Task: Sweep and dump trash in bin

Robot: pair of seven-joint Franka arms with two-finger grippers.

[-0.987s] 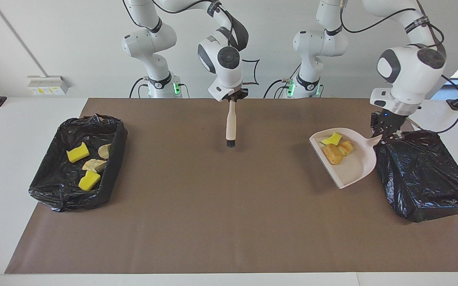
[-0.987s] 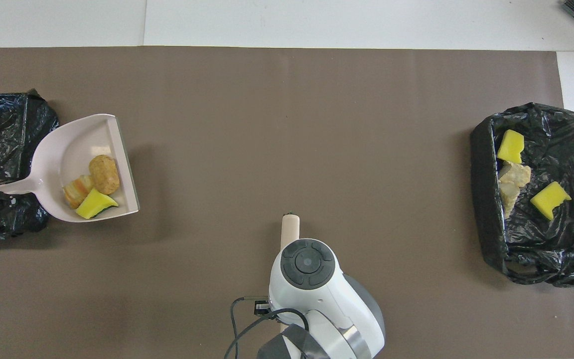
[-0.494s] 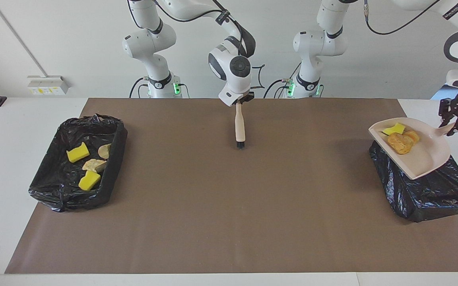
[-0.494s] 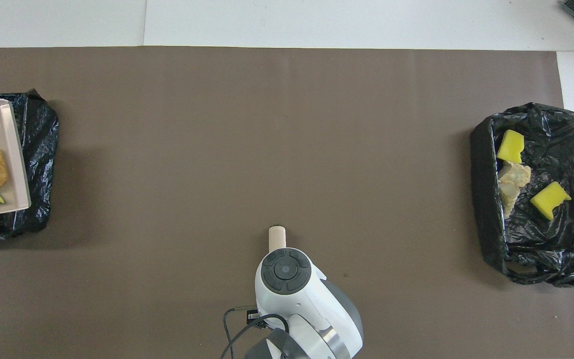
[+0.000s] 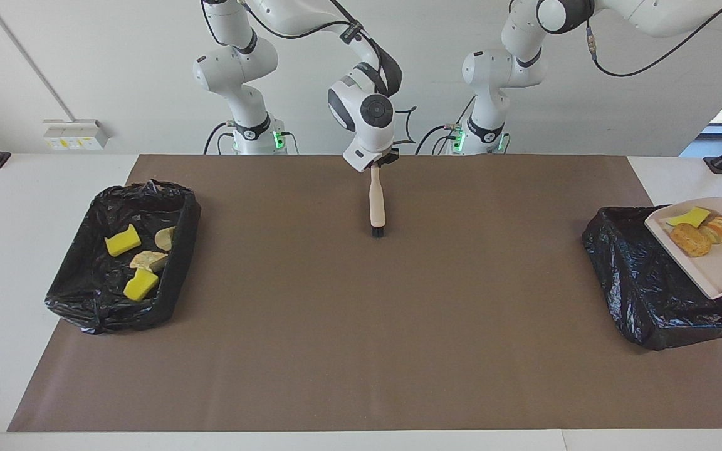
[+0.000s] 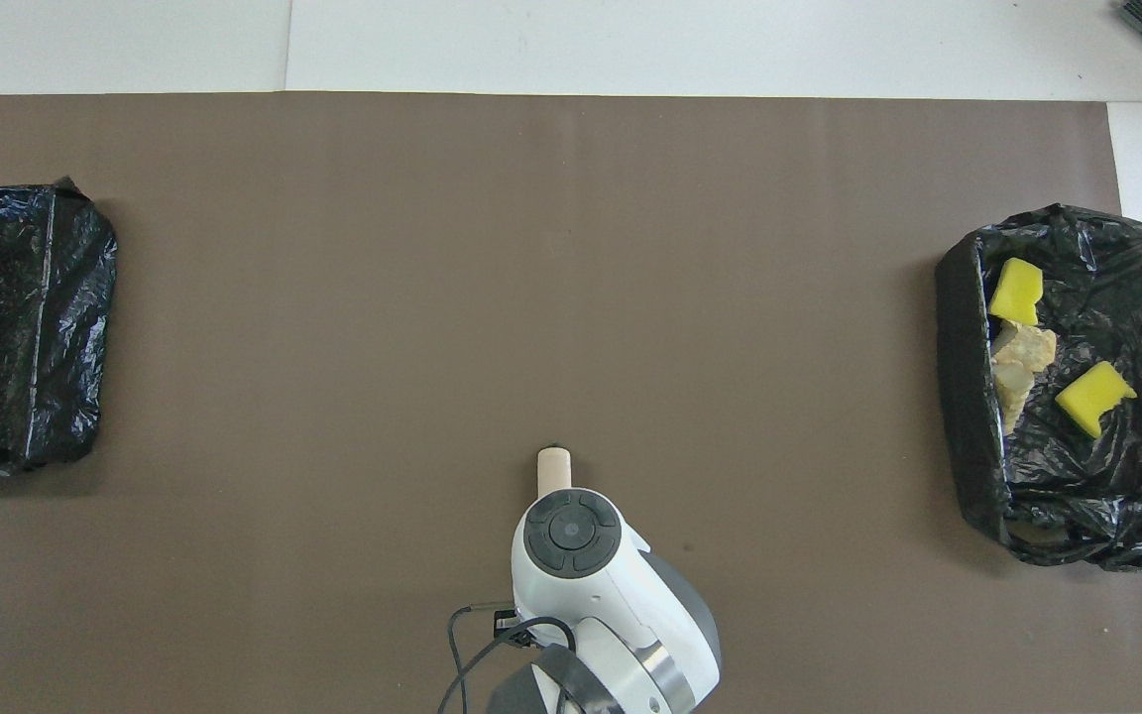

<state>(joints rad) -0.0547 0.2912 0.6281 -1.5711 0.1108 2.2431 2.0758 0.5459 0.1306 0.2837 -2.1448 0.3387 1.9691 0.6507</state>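
The beige brush is low on the brown mat and would rest there, so it is now time for my right gripper to release it.
The beige dustpan hangs tilted in the air over the black-lined bin at the left arm's end. On it lie three pieces of trash: a yellow sponge chunk and two toy bread pieces. My left gripper is out of view past the frame edge. My right gripper is shut on the beige hand brush, held nearly flat, bristle end pointing away from the robots, over the mat's middle close to the robots. From overhead only the brush's head end shows.
A second black-lined bin at the right arm's end holds several pieces: yellow sponge chunks and tan bread pieces. Overhead it is seen too, as is the left-end bin. A brown mat covers the table.
The left arm carried the dustpan with its three pieces from over the mat to over the bin at its end; its gripper left the frame. The brush drifted slightly toward the left arm's end.
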